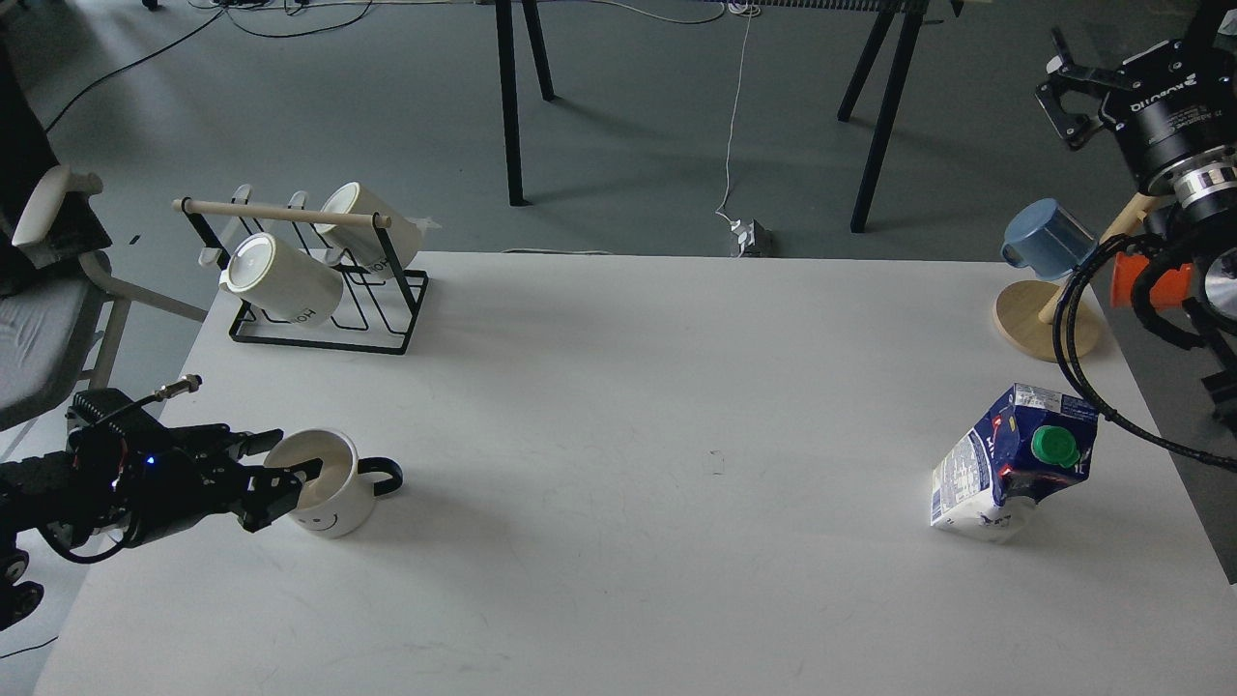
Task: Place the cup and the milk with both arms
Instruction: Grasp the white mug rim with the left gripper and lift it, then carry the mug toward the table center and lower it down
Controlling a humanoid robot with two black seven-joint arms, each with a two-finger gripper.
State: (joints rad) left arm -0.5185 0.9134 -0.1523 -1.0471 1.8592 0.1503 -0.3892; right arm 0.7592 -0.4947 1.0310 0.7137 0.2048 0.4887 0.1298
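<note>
Next, my left gripper grabs the cup by its rim (274,459) opposite the handle, to place the cup with its black handle (388,474) free.
A white cup (336,493) with a black handle and a smiley face stands upright at the table's front left. My left gripper (282,464) is open at the cup's left rim, one finger (295,476) over the rim and the other outside it. A blue and white milk carton (1010,464) with a green cap (1054,447) stands upright at the front right. My right gripper (1063,92) is open and empty, high at the far right, well above and behind the carton.
A black wire rack (324,309) holding two white mugs stands at the back left. A round wooden stand (1039,329) carries a blue cup (1049,237) at the back right. A chair (48,280) stands left of the white table (618,435).
</note>
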